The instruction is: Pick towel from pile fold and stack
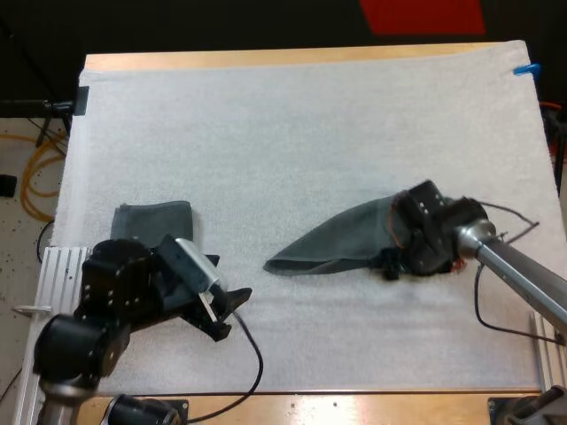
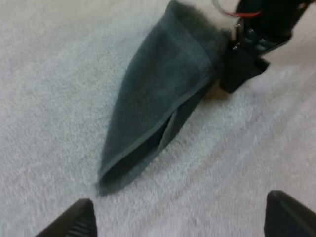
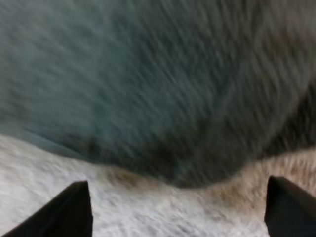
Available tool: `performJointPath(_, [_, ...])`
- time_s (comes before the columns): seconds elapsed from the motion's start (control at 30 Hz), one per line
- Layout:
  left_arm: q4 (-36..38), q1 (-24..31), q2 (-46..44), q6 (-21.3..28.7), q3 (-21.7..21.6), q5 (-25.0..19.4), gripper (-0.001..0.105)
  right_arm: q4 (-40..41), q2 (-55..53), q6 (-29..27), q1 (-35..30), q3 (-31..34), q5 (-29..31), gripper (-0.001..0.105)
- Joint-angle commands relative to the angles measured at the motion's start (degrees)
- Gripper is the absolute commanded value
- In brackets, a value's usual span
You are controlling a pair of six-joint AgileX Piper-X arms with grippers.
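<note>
The towel bunches up at its wide end, and the rest narrows and lies flat. My right gripper should next pick up the towel's bunched end (image 1: 399, 252) (image 3: 202, 173) to fold the towel.
A loose dark grey-green towel (image 1: 337, 241) lies on the white mat (image 1: 301, 124) right of centre, tapering to a point toward my left arm. My right gripper (image 1: 396, 235) is at its wide right end, fingers open and spread, the towel (image 3: 158, 89) bunched just ahead of the fingertips (image 3: 74, 210). My left gripper (image 1: 226, 312) hovers open high over bare mat near the front left. From it the towel's (image 2: 158, 98) pointed end lies a short way ahead, with the right gripper (image 2: 247, 54) at the far end. A folded towel (image 1: 155, 219) lies behind my left arm, partly hidden.
The mat covers nearly the whole wooden table (image 1: 266, 58). Metal rails (image 1: 60, 266) run along the table's left edge beside my left arm. Bare mat stretches across the far half and between the two grippers.
</note>
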Motion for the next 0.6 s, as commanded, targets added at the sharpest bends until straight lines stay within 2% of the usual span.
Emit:
performJointPath(0.0, [-0.2,-0.3,0.7,0.3,0.0,-0.5,0.067,-2.8,-1.6,0.8,-0.4,1.4,-1.0,0.069])
performJointPath(0.13, [-0.2,-0.3,2.5,0.3,0.0,-0.4,0.067,-10.5,-1.7,4.0,-1.4,4.5,-3.8,0.069])
performJointPath(0.2, [-0.2,-0.3,3.0,0.2,0.0,-0.3,0.067,-15.8,-1.7,6.6,-2.0,5.5,-8.6,0.069])
performJointPath(0.33, [-0.2,-0.3,3.1,0.0,0.0,-0.3,0.067,-18.3,-1.7,8.7,-2.6,5.5,-9.0,0.068])
performJointPath(0.43, [-0.2,-0.3,3.1,0.0,0.0,-0.3,0.067,-17.3,-1.7,8.7,-2.7,5.5,-8.5,0.056])
performJointPath(0.57, [-0.2,-0.3,3.1,0.0,0.0,-0.3,0.067,-16.7,-2.0,8.7,-2.7,5.5,-8.5,0.026])
